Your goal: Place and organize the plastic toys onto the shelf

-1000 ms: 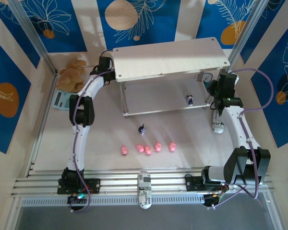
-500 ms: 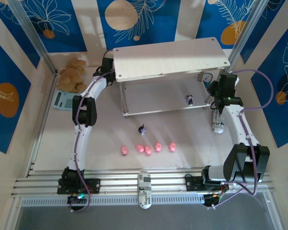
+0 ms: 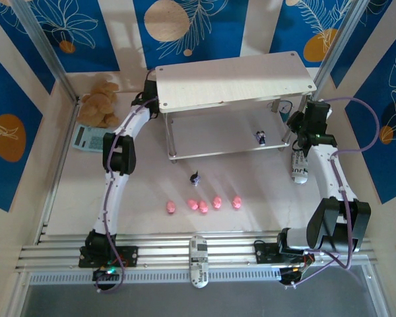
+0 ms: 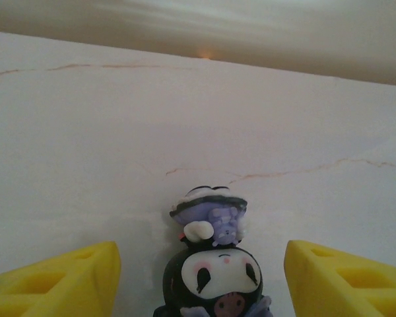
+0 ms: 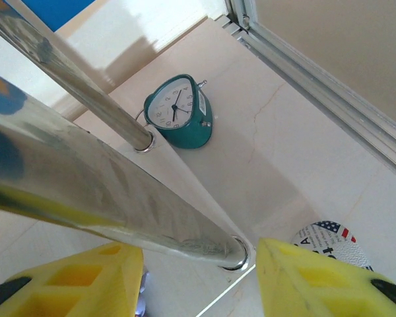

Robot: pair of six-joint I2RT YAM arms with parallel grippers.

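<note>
The dark figurine's white-faced head (image 4: 215, 279) is between my left gripper's fingers, which are level on either side of it. My left gripper should close on the figurine.
The shelf (image 3: 234, 79) stands at the back of the table on thin silver legs. My left gripper (image 4: 201, 290) is open under its left end, yellow fingertips (image 4: 59, 284) apart on either side of a dark figurine (image 4: 214, 274) with a white face and purple dress, touching neither side. Another dark figurine (image 3: 260, 137) stands on the lower board, and one more (image 3: 195, 177) on the table in front. Several pink pigs (image 3: 203, 206) lie in a row nearer the arms. My right gripper (image 5: 198, 277) is open at the shelf's right end, straddling a metal leg (image 5: 185, 224).
A brown plush bear (image 3: 100, 102) and a grey calculator (image 3: 86, 137) sit at the back left. A teal alarm clock (image 5: 178, 111) stands behind the shelf's right legs. A printed can (image 3: 298, 165) lies beside the right arm. Metal frame posts (image 3: 46, 53) flank the table.
The left arm has pushed slightly further right, under the shelf's left end. The right wrist has drifted a little to the right. The toys have not moved.
</note>
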